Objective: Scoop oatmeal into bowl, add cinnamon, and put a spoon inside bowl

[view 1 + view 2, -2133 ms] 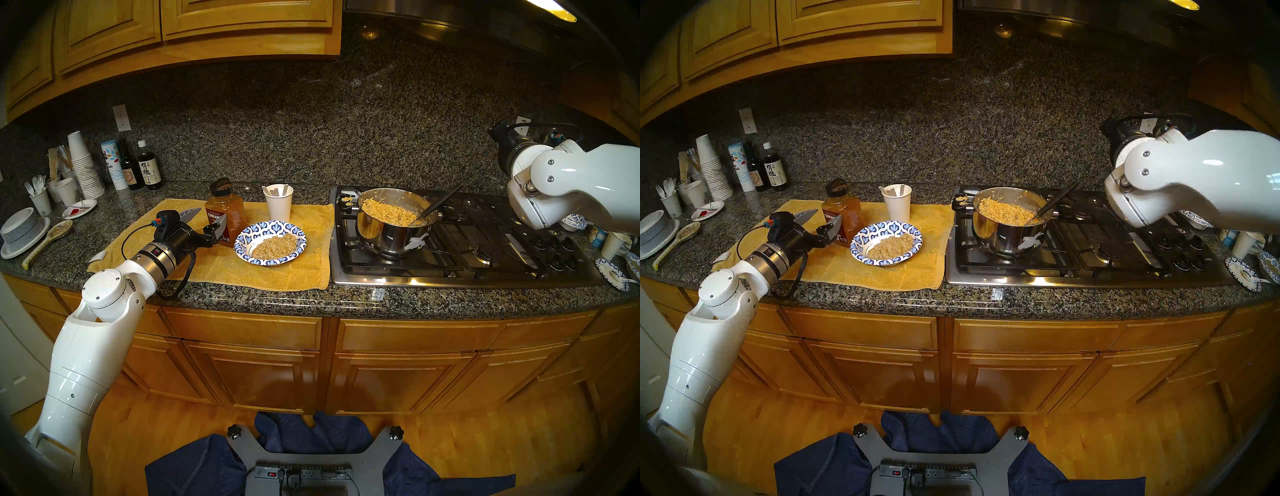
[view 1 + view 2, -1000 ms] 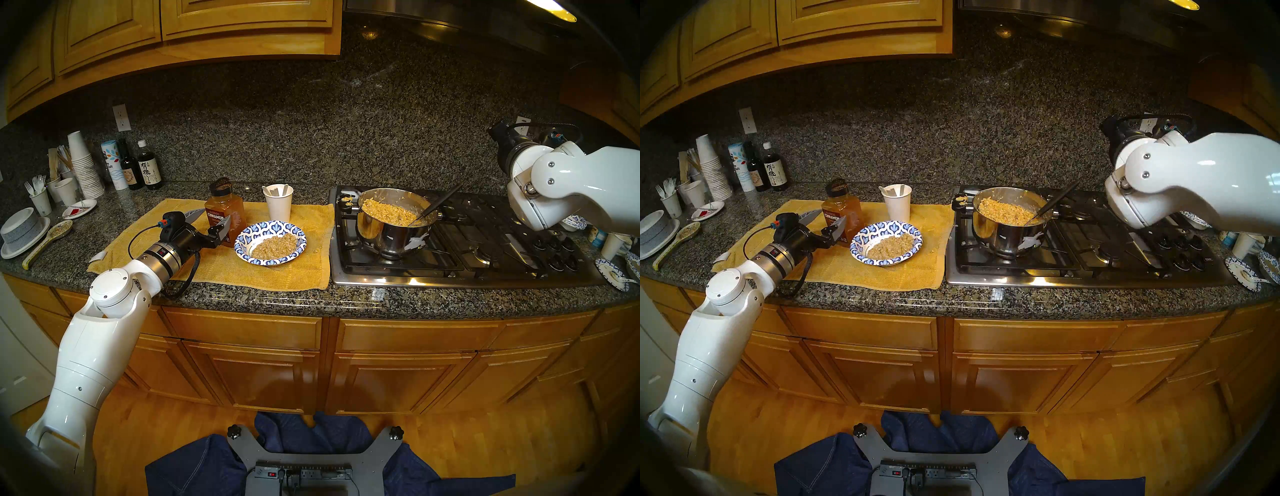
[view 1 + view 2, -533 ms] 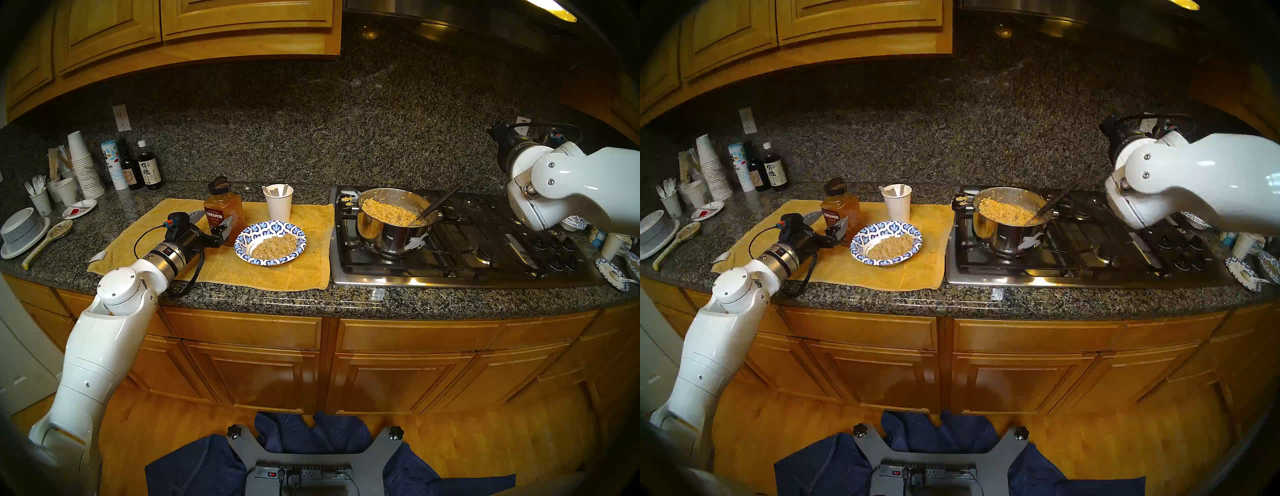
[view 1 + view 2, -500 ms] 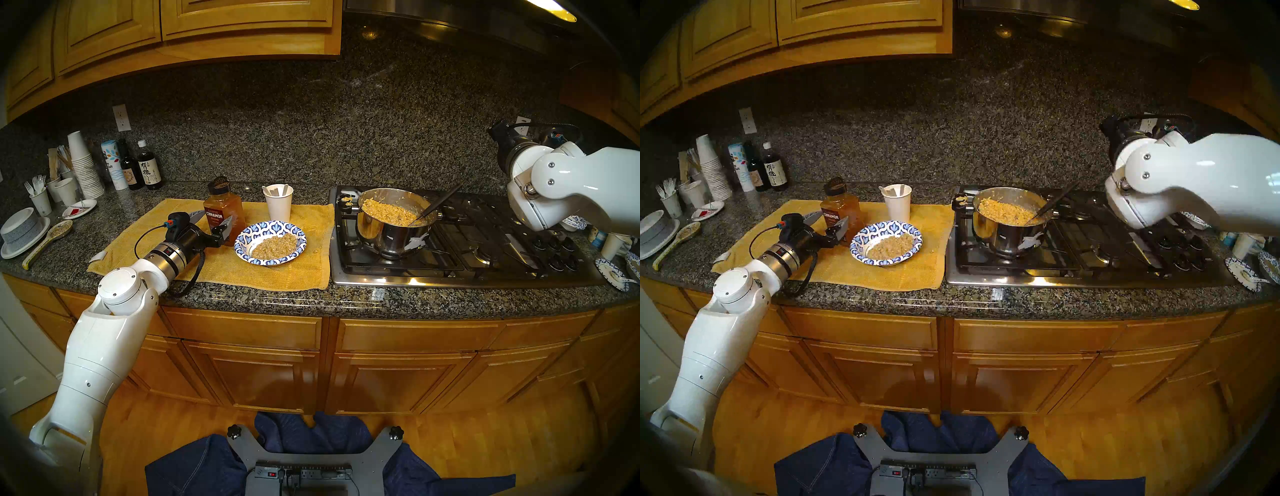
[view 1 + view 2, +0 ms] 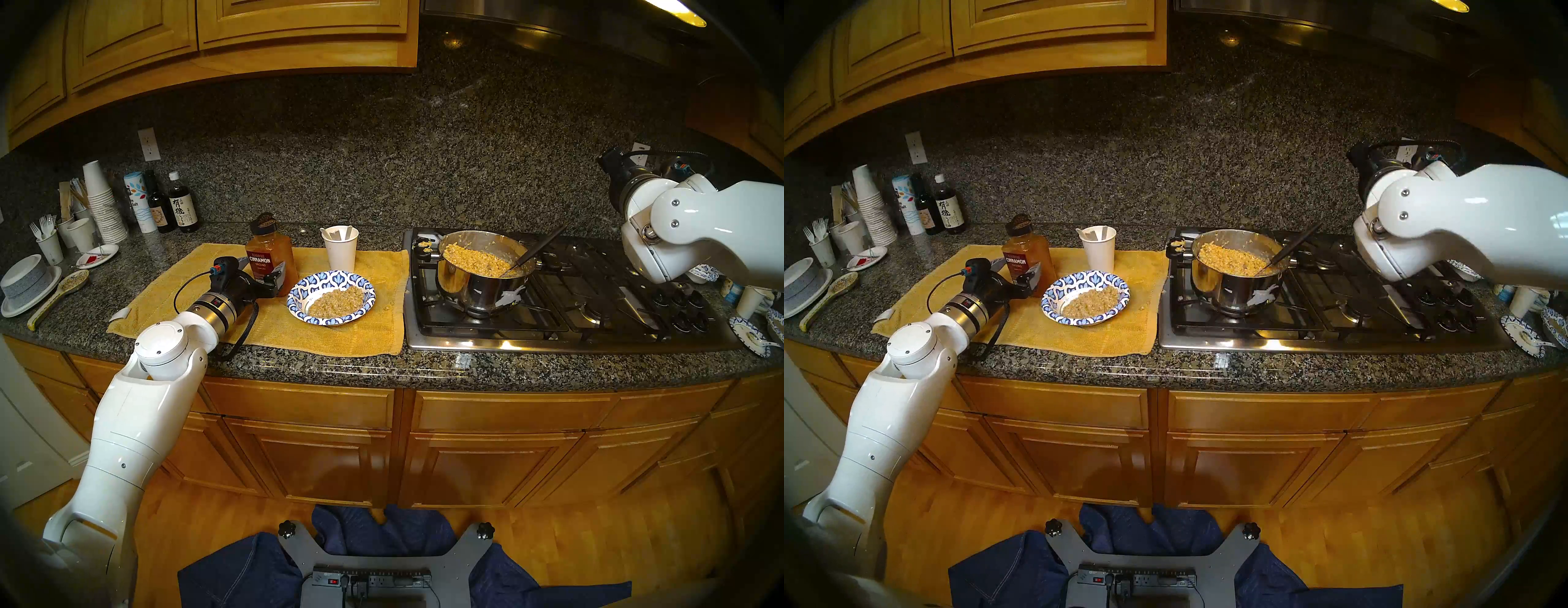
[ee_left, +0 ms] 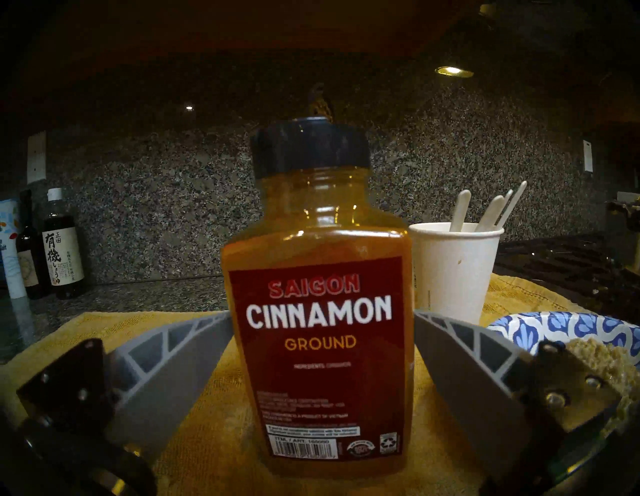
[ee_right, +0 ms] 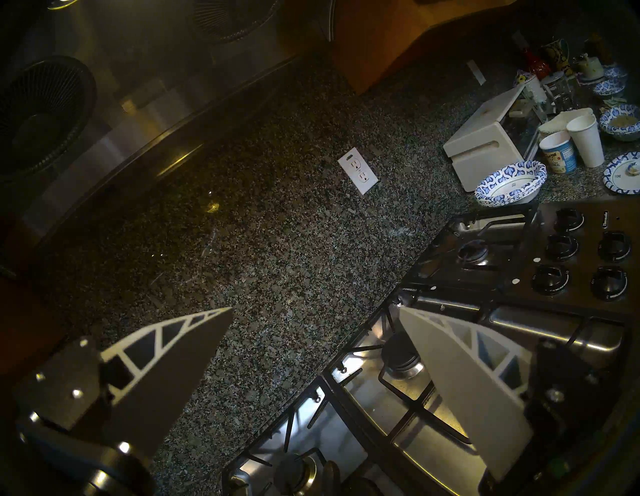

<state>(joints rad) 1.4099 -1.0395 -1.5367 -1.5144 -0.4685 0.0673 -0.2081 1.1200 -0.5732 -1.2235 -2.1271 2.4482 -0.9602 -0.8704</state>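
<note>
The cinnamon jar's top parts slope in toward its neck, so the left gripper will next pick up the jar by the flat sides of its lower half.
The cinnamon (image 5: 271, 254) jar (image 6: 318, 329) stands on the yellow towel, just left of the bowl (image 5: 299, 293). My left gripper (image 5: 263, 271) (image 6: 320, 315) is open, one finger at each side of the jar's lower half. The blue-patterned bowl (image 5: 1055, 293) holds a heap of oatmeal (image 5: 337, 301). More oatmeal (image 5: 477, 259) fills the steel pot (image 5: 466, 293) on the stove. Several white plastic spoons (image 5: 339, 232) (image 6: 460, 207) stand in a paper cup (image 5: 340, 254) behind the bowl. My right gripper (image 7: 315, 308) hangs open and empty above the stove's back right.
A black-handled serving spoon (image 5: 539, 250) leans in the pot. Sauce bottles (image 5: 182, 208), stacked cups (image 5: 102, 199), grey bowls (image 5: 27, 280) and a ceramic spoon (image 5: 59, 297) crowd the far left. Paper bowls and cups (image 5: 751, 335) sit right of the stove (image 5: 594, 314).
My left gripper has slid forward along the towel until its open fingers flank the cinnamon jar. The jar has shifted slightly back and left. The right arm has stayed put.
</note>
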